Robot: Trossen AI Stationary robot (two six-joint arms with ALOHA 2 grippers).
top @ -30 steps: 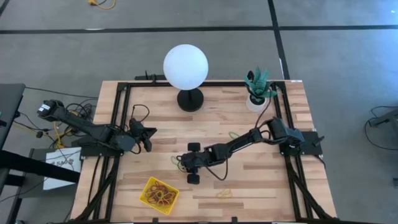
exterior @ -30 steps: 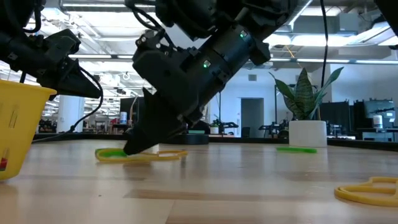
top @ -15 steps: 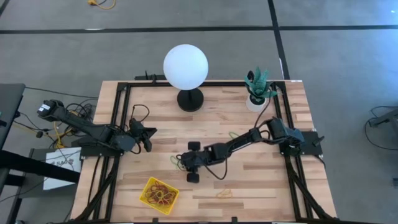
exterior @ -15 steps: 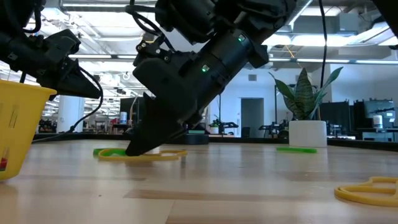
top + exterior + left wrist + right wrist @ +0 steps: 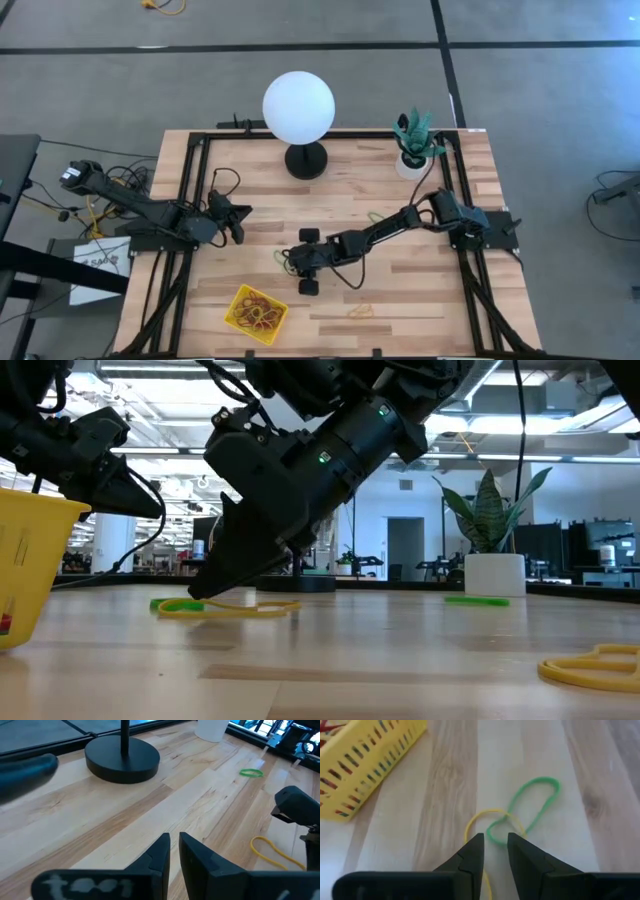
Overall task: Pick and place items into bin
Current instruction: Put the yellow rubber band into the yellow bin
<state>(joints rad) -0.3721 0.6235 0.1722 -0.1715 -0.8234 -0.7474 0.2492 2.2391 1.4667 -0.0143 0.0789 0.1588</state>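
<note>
The robot's right gripper should next grab the yellow rubber band by a part of its loop (image 5: 485,882). The rubber band should then go in the yellow bin (image 5: 367,762).
A yellowish rubber band (image 5: 492,815) and a green one (image 5: 530,805) lie crossed and flat on the table, also seen low as the yellow band (image 5: 240,610) and the green band (image 5: 170,604). My right gripper (image 5: 495,845) slants down over them mid-table (image 5: 288,262). Its fingers are open by a narrow gap astride a strand of the yellow band, with the tips (image 5: 195,595) just above the wood. The yellow bin (image 5: 256,312) holds several bands and stands near the front edge. My left gripper (image 5: 238,228) waits shut at the table's left (image 5: 173,850). My right gripper comes down slanting from the table's right, with its fingertips (image 5: 472,852) on either side of the yellow band's near strand (image 5: 486,882). I cannot tell whether they touch it. The band lies flat on the table.
A globe lamp (image 5: 298,110) and a white plant pot (image 5: 412,160) stand at the far edge. Another green band (image 5: 375,216) lies right of centre. A yellow band (image 5: 361,312) lies near the front edge. The bin's slotted wall (image 5: 365,765) is close to the right gripper.
My right gripper has risen slightly from the table, where its tips rested on the yellow band, and shifted a little toward the table's left. Both bands have stayed flat where they were.
</note>
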